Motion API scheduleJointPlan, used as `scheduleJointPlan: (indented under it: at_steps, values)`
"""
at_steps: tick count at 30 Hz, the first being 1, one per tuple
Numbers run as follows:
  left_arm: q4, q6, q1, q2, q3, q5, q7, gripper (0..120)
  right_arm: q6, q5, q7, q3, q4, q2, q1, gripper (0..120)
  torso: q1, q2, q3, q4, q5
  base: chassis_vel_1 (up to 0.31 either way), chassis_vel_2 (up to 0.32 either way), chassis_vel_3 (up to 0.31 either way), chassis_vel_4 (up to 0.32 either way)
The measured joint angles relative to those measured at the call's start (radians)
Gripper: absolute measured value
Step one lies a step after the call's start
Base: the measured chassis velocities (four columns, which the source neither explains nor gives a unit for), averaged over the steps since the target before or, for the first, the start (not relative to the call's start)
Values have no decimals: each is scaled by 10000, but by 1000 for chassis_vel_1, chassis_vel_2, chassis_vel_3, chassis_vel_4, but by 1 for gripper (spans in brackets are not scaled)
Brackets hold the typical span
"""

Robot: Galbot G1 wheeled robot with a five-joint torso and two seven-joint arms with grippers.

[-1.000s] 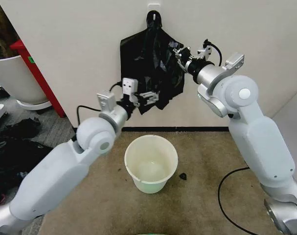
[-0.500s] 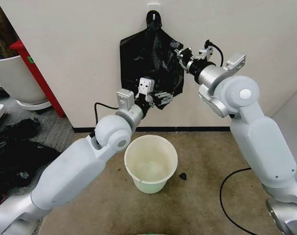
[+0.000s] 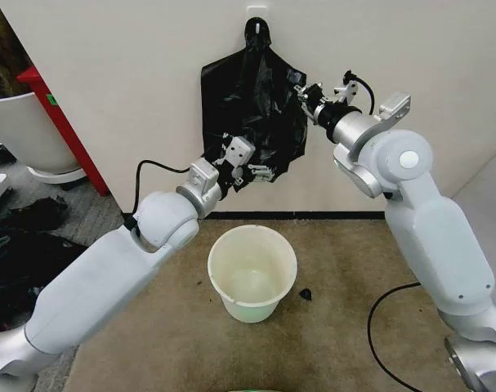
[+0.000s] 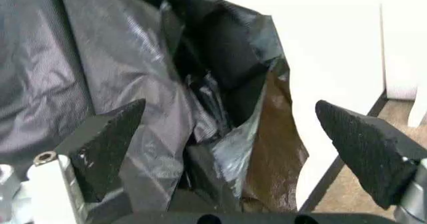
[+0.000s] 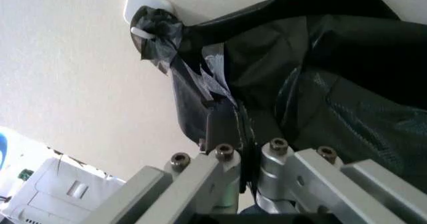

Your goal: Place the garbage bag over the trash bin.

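The crumpled open edge of the garbage bag puckers out while the upper film (image 3: 231, 94) hangs flat, so my left gripper should grab the garbage bag by that edge next.
The garbage bag (image 3: 252, 102) is glossy black and hangs on the wall from a hook (image 3: 256, 23), above the floor. My left gripper (image 3: 254, 170) is at the bag's lower edge, open, and in the left wrist view (image 4: 233, 149) crumpled plastic (image 4: 133, 58) lies between its spread fingers. My right gripper (image 3: 304, 92) is at the bag's upper right edge. In the right wrist view (image 5: 241, 149) it is shut on a fold of the bag (image 5: 320, 73). The cream-white trash bin (image 3: 252, 273) stands upright on the carpet below both grippers.
At the far left, a red stand (image 3: 55, 110) and a large white tub (image 3: 15, 131) stand against the wall, with dark bags (image 3: 23, 245) heaped on the floor. A black cable (image 3: 377, 327) loops on the carpet at right. A small black scrap (image 3: 305, 294) lies beside the bin.
My left arm moved right across the bag's lower part, then dropped back a little to the left and lower. The right gripper kept its hold on the bag's right edge.
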Motion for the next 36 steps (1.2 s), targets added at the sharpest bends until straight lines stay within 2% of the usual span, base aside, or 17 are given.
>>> scheduleJointPlan:
  at_steps: [1, 6, 8, 17, 29, 31, 36]
  values:
    - [0, 0, 0, 0, 0, 0, 0, 100, 0, 0, 0, 0, 0, 0, 0, 0, 0, 0, 0, 0, 0, 0, 0, 0, 0]
    - [215, -165, -30, 13, 2, 1691, 128, 99, -44, -52, -61, 15, -1, -15, -85, 0, 0, 0, 0, 0, -1, 0, 0, 0, 0]
    - [236, -150, -47, 35, -87, 2008, 136, 99, -55, -94, -97, 38, 4, -59, -155, 0, 0, 0, 0, 0, -1, 0, 0, 0, 0]
    - [461, -155, -324, 4, 73, 2091, 249, 99, -62, -95, -121, 46, 66, -72, -203, 0, 0, 0, 0, 0, 0, 0, 0, 0, 0]
    - [1216, -208, -944, -705, 906, 2280, 116, 97, -35, -89, -129, 18, 81, -52, -98, 0, 0, 0, 0, 0, 0, 0, 0, 0, 0]
    - [1257, -199, -969, -738, 916, 2297, 65, 95, -35, -88, -130, 31, 86, -67, -117, 0, 0, 0, 0, 0, 0, 0, 0, 0, 0]
    - [1326, -74, -1050, -839, 922, 2314, -179, 73, -44, -93, -185, 150, 107, -191, -335, 0, 0, 0, 0, -1, 0, 0, 0, 0, 0]
